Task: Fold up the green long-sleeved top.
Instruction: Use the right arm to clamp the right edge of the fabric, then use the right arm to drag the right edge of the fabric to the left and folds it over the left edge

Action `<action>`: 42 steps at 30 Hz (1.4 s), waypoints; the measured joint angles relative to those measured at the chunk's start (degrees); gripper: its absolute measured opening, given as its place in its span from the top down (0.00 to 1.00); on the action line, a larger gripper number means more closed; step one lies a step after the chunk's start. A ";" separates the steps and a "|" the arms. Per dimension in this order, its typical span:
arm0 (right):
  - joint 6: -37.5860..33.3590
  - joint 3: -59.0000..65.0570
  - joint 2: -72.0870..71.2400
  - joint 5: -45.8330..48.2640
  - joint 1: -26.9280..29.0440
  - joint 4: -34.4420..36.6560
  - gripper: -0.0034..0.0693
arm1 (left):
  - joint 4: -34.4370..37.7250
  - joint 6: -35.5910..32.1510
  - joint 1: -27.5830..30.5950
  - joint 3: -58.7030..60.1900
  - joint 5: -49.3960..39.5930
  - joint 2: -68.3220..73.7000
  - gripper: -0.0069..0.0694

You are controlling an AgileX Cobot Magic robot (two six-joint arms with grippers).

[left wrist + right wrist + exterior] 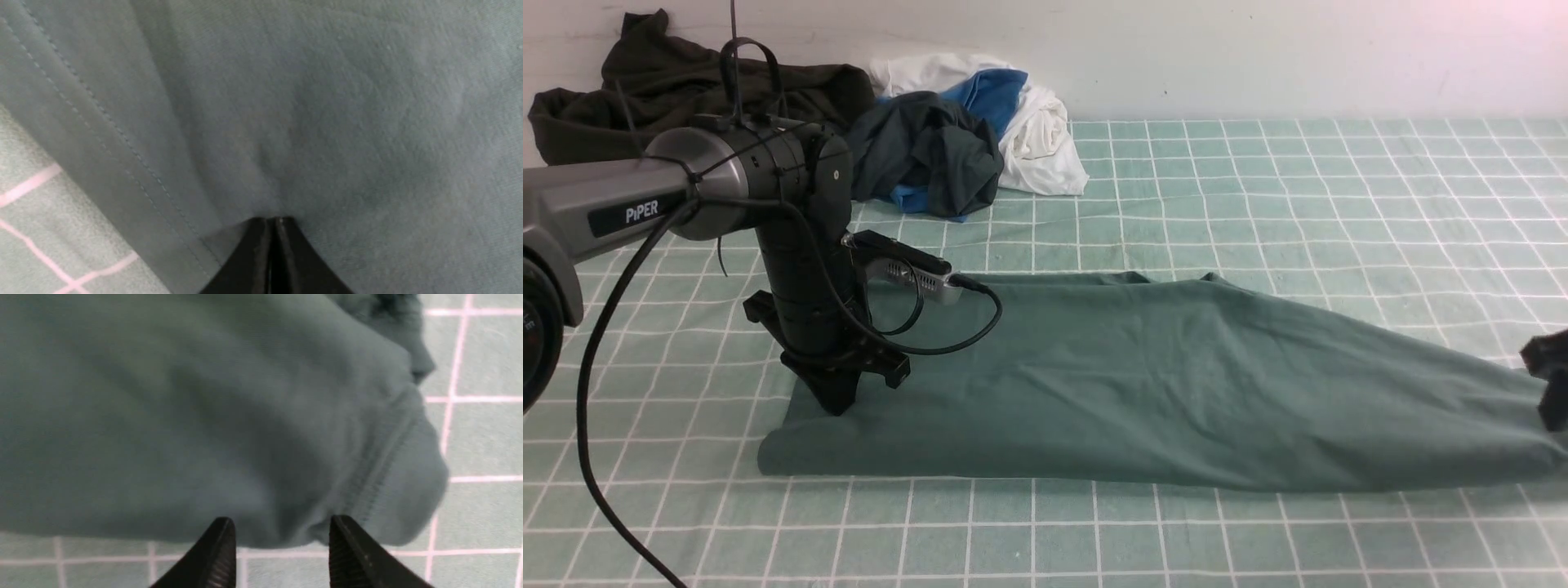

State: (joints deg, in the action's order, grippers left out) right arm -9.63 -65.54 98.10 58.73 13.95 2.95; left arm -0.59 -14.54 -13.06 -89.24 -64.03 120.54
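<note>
The green top has to be grabbed by its ribbed edge point(1542, 452) next with my right gripper, so that the top's right half can be folded over its left half point(1072, 382).
The green long-sleeved top point(1176, 384) lies folded into a long band across the checked mat. My left gripper point(837, 402) points down onto its left end. In the left wrist view its jaws point(273, 222) are closed together, with the cloth point(327, 122) puckering at the tips, beside a stitched hem point(102, 122). My right gripper point(1550, 384) shows only partly at the top's right end. In the right wrist view it point(282, 527) is open, its tips straddling the edge of the bunched ribbed end point(388, 469).
A pile of other clothes lies at the back left against the wall: a dark olive garment point(662, 82), a dark grey and blue one point(931, 155) and a white one point(1037, 139). The green checked mat point(1258, 204) covers the table.
</note>
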 joint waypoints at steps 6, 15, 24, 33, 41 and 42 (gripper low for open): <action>2.10 0.96 3.35 -6.86 3.85 -0.58 0.36 | 0.93 0.00 0.00 0.06 0.32 0.00 0.91; 1.95 0.64 10.60 -8.80 3.85 1.71 0.25 | 1.29 0.00 0.13 0.06 0.90 0.00 0.91; -0.06 0.49 10.49 -8.16 3.85 3.71 0.86 | 1.33 -0.32 0.13 -0.14 0.83 0.00 0.91; 10.06 -6.24 -0.88 -0.86 3.85 -12.84 0.92 | 1.52 -0.39 0.13 -4.29 -1.95 -8.73 0.91; 2.86 -18.14 -12.55 2.19 -8.71 -1.76 0.92 | 1.52 -0.31 0.13 -5.06 -3.42 -26.43 0.91; 1.84 -18.88 -12.71 2.12 -11.44 -0.18 0.92 | 1.52 -0.11 0.13 -5.06 -3.79 -28.14 0.91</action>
State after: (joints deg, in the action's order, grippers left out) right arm -7.79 -84.42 85.40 60.85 2.51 2.77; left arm 0.93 -14.65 -12.93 -94.31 -67.82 92.40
